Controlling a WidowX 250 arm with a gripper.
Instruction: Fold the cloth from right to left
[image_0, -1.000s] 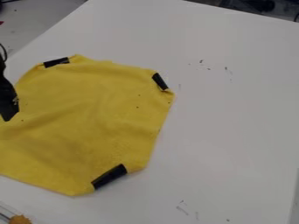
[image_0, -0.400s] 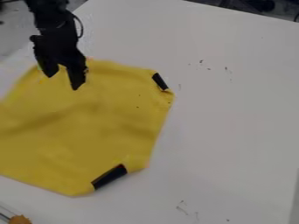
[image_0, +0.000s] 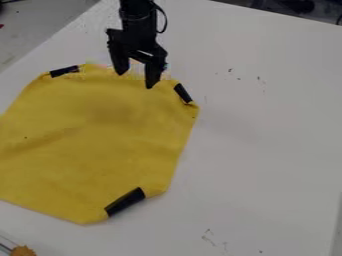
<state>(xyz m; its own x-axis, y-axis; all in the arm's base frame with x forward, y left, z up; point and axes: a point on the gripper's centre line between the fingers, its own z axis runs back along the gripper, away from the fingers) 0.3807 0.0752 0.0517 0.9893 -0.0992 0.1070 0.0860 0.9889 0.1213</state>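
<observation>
I should next pick up the yellow cloth (image_0: 100, 140) with my gripper by its dark-taped corner beside the bare tabletop, to fold it across itself.
The black gripper (image_0: 135, 81) hangs over the far edge of the cloth, its two fingers spread apart with nothing between them. Below it the yellow cloth (image_0: 100, 140) lies spread out on the left half of the white table, running past the view's left edge. Black patches mark its corners: one at the far left, one at the right just beside the gripper's right finger, and one at the near side.
The white table (image_0: 267, 150) stretches to the right and behind the cloth. An orange-brown object (image_0: 23, 251) sits at the bottom left corner. Dark items (image_0: 294, 6) lie beyond the table's far edge at the top right.
From the left edge of the view, the gripper has moved right across the far part of the cloth. The cloth lies where it was.
</observation>
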